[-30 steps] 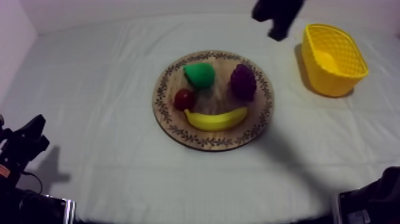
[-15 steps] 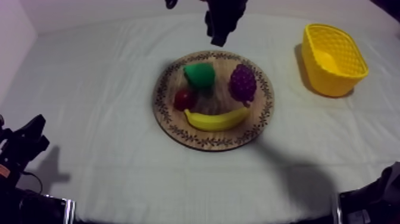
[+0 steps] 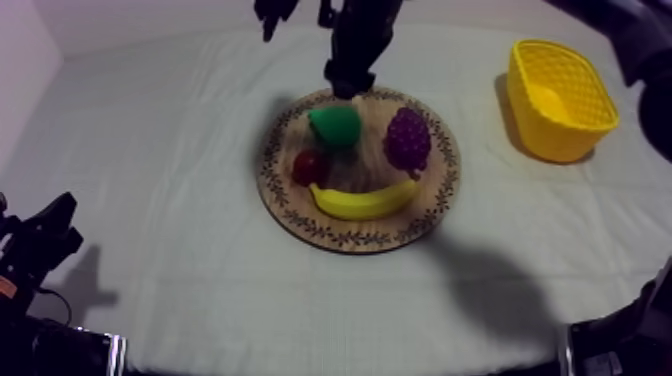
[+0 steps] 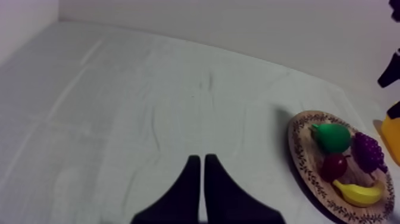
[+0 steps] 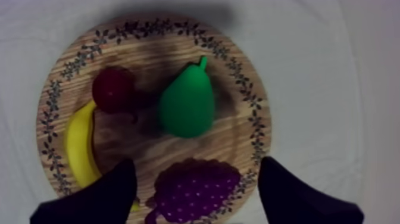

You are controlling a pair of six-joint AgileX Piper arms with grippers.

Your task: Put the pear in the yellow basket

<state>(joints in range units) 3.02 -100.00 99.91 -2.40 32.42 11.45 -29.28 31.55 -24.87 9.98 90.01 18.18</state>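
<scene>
My right gripper grips the pear next, across the facing sides of its wide round body [image 3: 338, 128], because the pear gets narrower and slopes toward its stem [image 3: 317, 117].
The green pear [image 3: 335, 127] lies on the far part of the round wooden board [image 3: 300, 218], with its stem pointing away from the grapes. My right gripper [image 3: 318, 52] hangs above the board's far rim. In the right wrist view its fingers [image 5: 101, 196] stand wide apart and open over the board [image 5: 253, 122], with the pear [image 5: 187, 101] just ahead of them and untouched. The yellow basket [image 3: 558, 98] stands at the right. My left gripper [image 4: 201, 159] is shut as a narrow wedge, resting low at the left [image 3: 45, 235].
Sharing the board are a bunch of grapes [image 3: 408, 138], a small red fruit [image 3: 309, 167] close beside the pear, and a banana [image 3: 362, 199] at the near side. Bare cloth lies between board and basket.
My right arm has swung left from beside the basket to above the board's far rim. Its fingers have gone from shut to wide open. The fruit has not moved.
</scene>
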